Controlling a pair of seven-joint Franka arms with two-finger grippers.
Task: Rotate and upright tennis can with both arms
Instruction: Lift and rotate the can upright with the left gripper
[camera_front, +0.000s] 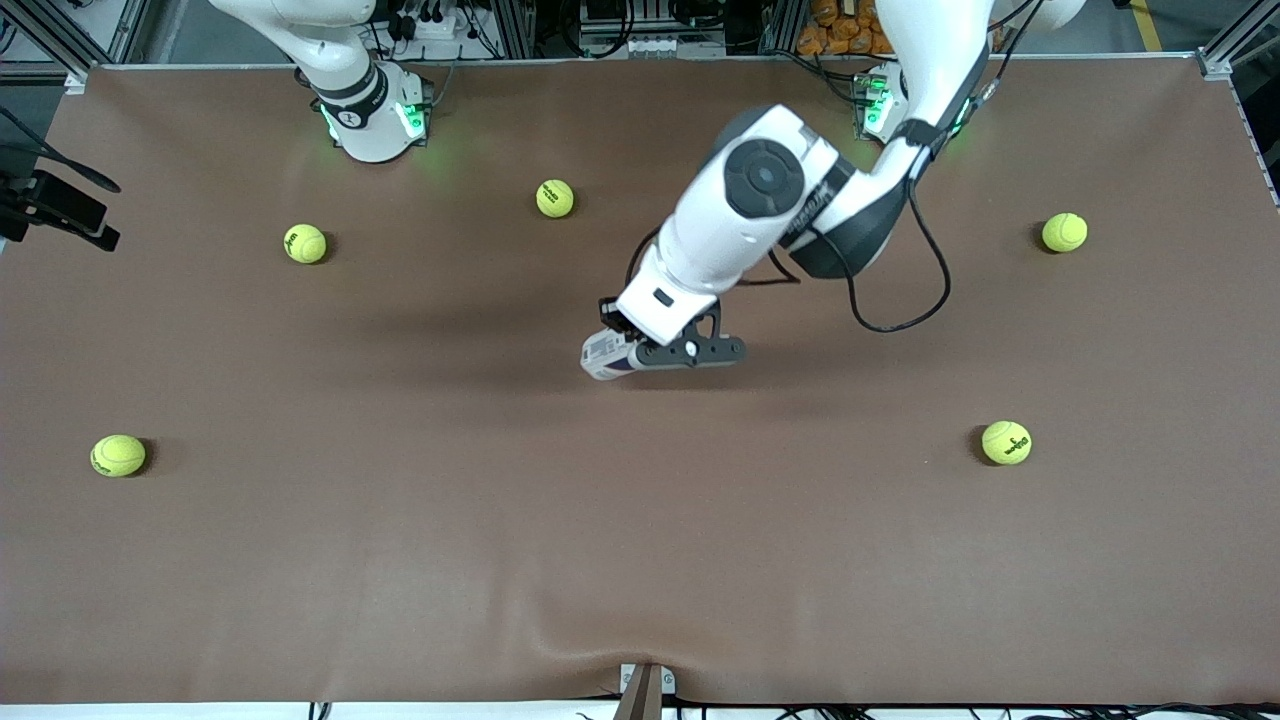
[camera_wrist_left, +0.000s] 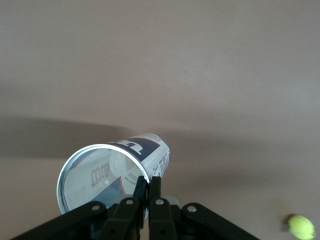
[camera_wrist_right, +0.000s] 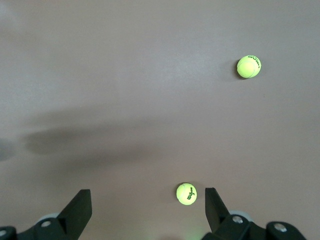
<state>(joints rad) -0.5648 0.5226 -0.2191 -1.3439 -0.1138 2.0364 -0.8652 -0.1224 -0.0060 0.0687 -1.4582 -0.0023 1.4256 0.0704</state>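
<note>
My left gripper should keep hold of the tennis can, turn it upright and lower it about 8 cm before letting go. The can is tilted sideways, with its closed end (camera_front: 590, 359) (camera_wrist_left: 161, 141) at an angle to the brown tabletop.
The tennis can (camera_front: 603, 356) is held tilted sideways in the air above the middle of the table, with its white, navy and red label showing. In the left wrist view its open end with the metallic rim (camera_wrist_left: 102, 172) faces the camera. My left gripper (camera_front: 640, 352) is shut on the can's rim wall, one finger inside the opening and one outside (camera_wrist_left: 148, 181). The left arm reaches down from its base to this spot. My right gripper (camera_wrist_right: 146, 195) is open and holds nothing; it hangs high over the table and shows only in part at the left edge of the front view.
Several yellow-green tennis balls lie scattered on the brown table (camera_front: 640, 560), among them one (camera_front: 555, 198) near the bases, one (camera_front: 1006, 442) toward the left arm's end and one (camera_front: 118, 455) toward the right arm's end. My right gripper (camera_front: 50, 205) overhangs the right arm's end.
</note>
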